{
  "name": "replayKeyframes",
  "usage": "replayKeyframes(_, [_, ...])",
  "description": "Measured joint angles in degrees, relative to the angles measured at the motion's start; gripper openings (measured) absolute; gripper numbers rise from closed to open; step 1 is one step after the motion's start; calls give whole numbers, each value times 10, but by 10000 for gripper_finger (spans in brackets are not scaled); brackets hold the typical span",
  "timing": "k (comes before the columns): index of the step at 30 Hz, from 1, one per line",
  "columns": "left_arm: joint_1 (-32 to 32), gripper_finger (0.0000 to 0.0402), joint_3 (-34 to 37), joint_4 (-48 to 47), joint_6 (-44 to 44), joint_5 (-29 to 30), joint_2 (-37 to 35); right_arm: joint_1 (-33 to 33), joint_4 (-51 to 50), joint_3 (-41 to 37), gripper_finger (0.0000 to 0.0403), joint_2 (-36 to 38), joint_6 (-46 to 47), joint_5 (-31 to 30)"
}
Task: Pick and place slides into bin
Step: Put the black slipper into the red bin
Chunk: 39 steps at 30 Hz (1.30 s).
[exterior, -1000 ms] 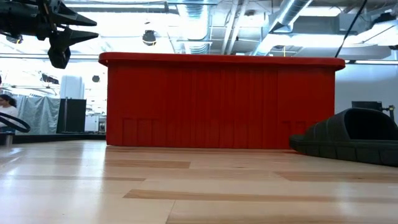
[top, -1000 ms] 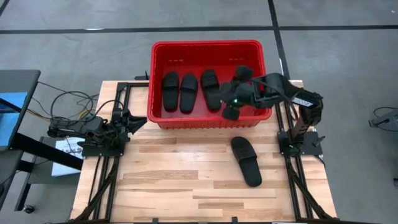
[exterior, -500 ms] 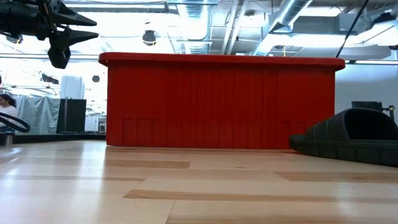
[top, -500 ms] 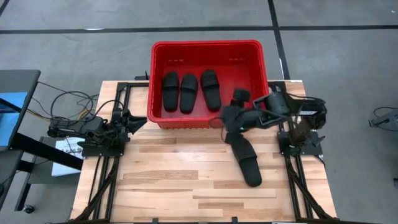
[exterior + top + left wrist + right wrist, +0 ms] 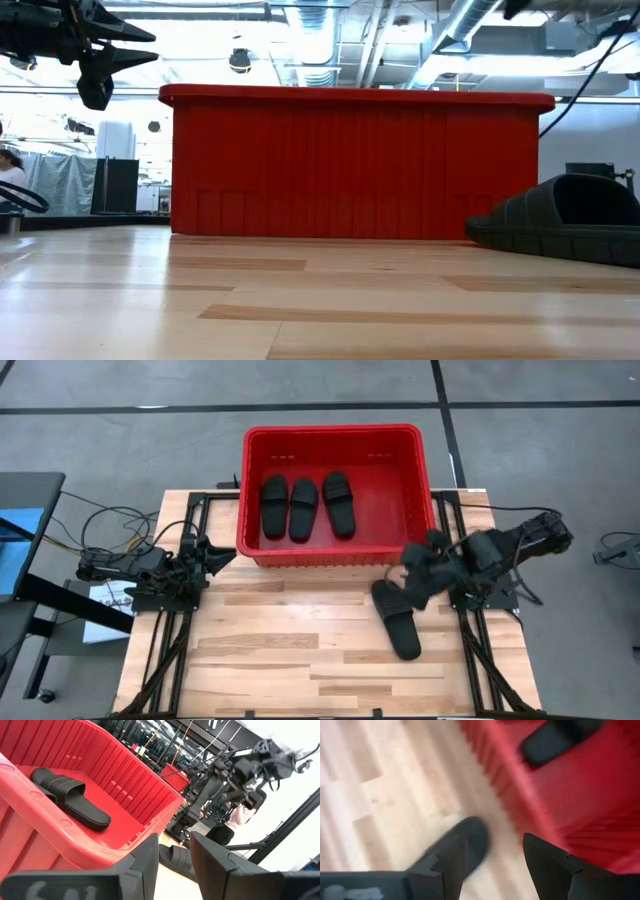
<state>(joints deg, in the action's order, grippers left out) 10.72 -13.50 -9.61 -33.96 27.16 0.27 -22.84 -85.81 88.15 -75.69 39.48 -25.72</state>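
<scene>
The last slide needs to go into the red bin. My right gripper will grab the last slide's strap [image 5: 390, 598] next.
The red bin [image 5: 335, 431] stands at the table's far middle with three black slides [image 5: 303, 508] lying side by side on the left part of its floor. Another slide [image 5: 398, 622] lies flat on its sole on the wood near the bin's right corner; it also shows in the low view [image 5: 565, 220]. My right gripper [image 5: 413, 578] hangs open above that slide's far end, tilted downward, touching nothing. In the right wrist view the slide's end [image 5: 465, 845] lies beyond the open right gripper [image 5: 492, 842]. My left gripper [image 5: 222, 556] waits open at the bin's left near corner.
Black frame rails [image 5: 170, 640] run along the table's left and right sides. Bare wood [image 5: 290, 650] stretches between the bin and the near edge. The right part of the bin's floor [image 5: 395, 500] holds no slide. Cables [image 5: 100, 525] lie off the table's left.
My right gripper has left the bin's right part, crossing its near wall toward the table's near and right side while sinking and rolling at the wrist. It now hangs over the slide on the table. The slides and my left arm have stayed where they were.
</scene>
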Motion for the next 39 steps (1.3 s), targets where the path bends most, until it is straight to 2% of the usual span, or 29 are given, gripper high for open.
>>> replayKeyframes(5, [0, 103, 0, 0, 0, 0, 0, -77, 53, -71, 188, -9, 62, 47])
replayKeyframes(13, [0, 103, 0, 0, 0, 0, 0, -150, 32, -90, 188, -126, 91, 48])
replayKeyframes(22, [0, 103, 0, 0, -3, -10, 0, -169, 20, -90, 190, -237, 91, 31])
replayKeyframes(33, [0, 103, 0, 0, -5, -14, 0, -157, 28, -90, 182, -308, 79, 31])
replayKeyframes(39, [0, 103, 0, 0, -5, -29, 0, -152, 34, -93, 181, -334, 37, 27])
